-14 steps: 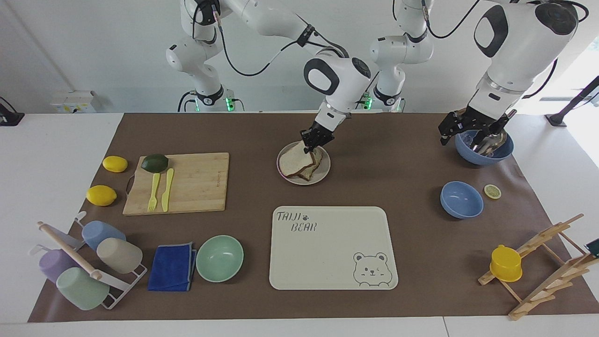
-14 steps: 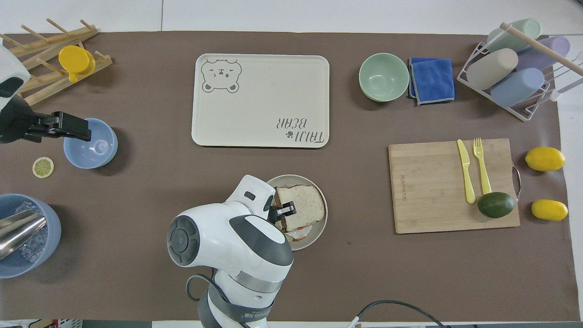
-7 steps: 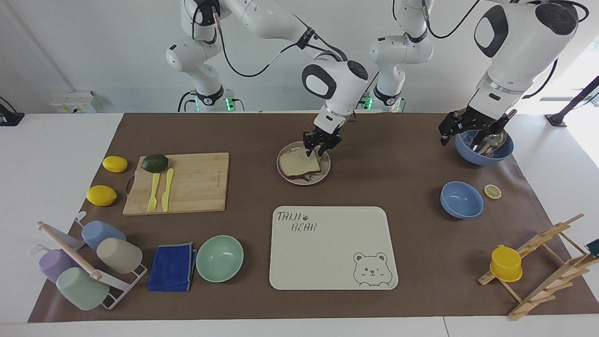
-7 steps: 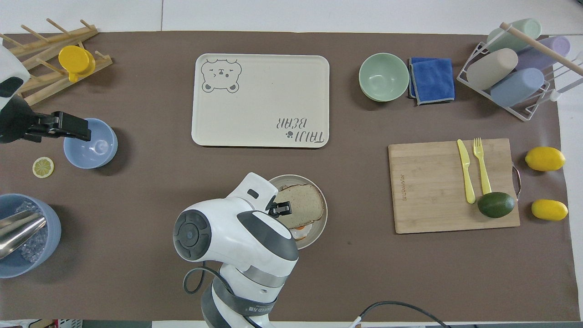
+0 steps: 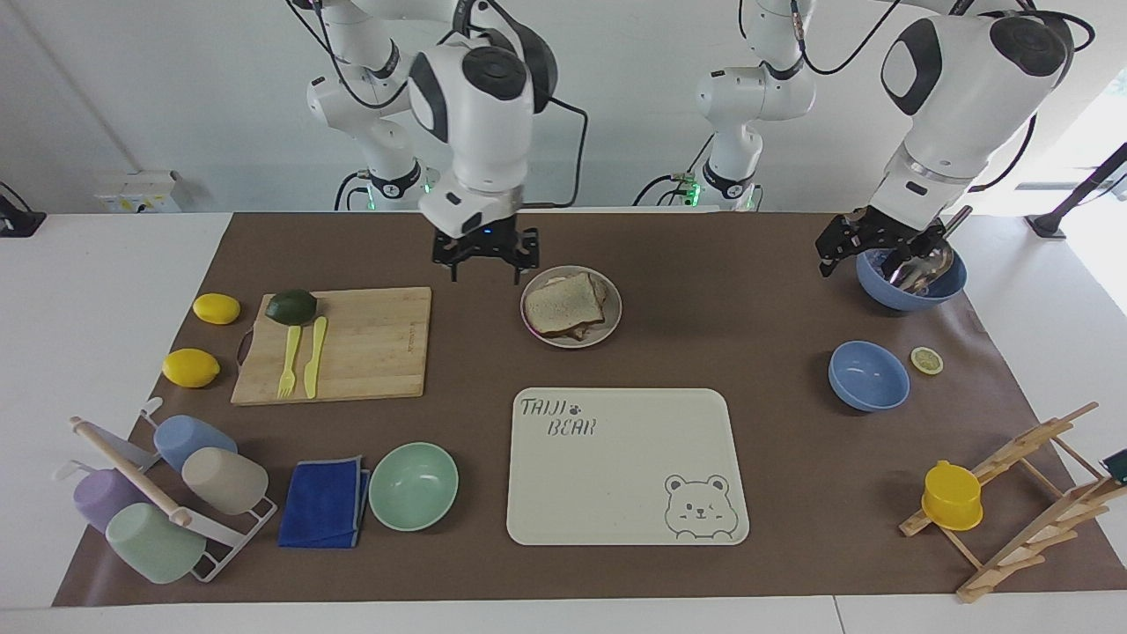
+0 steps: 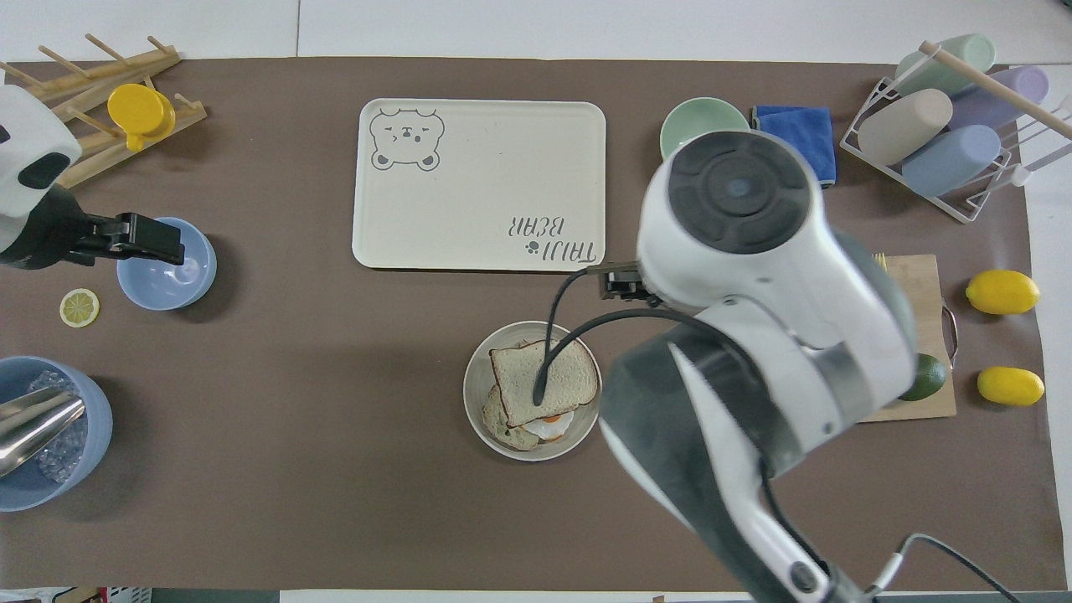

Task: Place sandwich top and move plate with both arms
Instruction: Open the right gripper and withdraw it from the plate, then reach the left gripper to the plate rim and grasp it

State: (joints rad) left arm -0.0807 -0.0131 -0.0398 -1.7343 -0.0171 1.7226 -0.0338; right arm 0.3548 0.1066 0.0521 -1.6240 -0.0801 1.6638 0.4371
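Observation:
The stacked sandwich point(image 6: 518, 388) is lying loose across the middle and could slide off, so my left gripper should next grab the plate by its bare rim point(image 6: 468, 390) to move the plate.
The sandwich top point(image 5: 563, 304) point(image 6: 544, 381), a speckled bread slice with a brown crust, lies flat on the stacked sandwich on the round beige plate point(image 5: 609, 328) point(image 6: 474, 394). A bit of fried egg point(image 6: 550, 429) shows under it. My right gripper point(image 5: 484, 267) hangs open and empty above the mat, between the plate and the cutting board; in the overhead view its own arm hides it. My left gripper point(image 5: 867, 254) point(image 6: 155, 244) waits open and empty in the air near the small empty blue bowl.
The cream bear tray point(image 5: 625, 467) lies farther from the robots than the plate. A cutting board point(image 5: 361, 343) with fork, knife and avocado sits toward the right arm's end, with lemons, a mint bowl point(image 5: 413, 486), blue cloth and cup rack. A small blue bowl point(image 5: 868, 376) and a wooden rack point(image 5: 1021, 502) sit toward the left arm's end.
The right gripper opened and let go of the bread slice, which now lies flat on the sandwich. It rose and swung toward the cutting board. The left arm barely moved.

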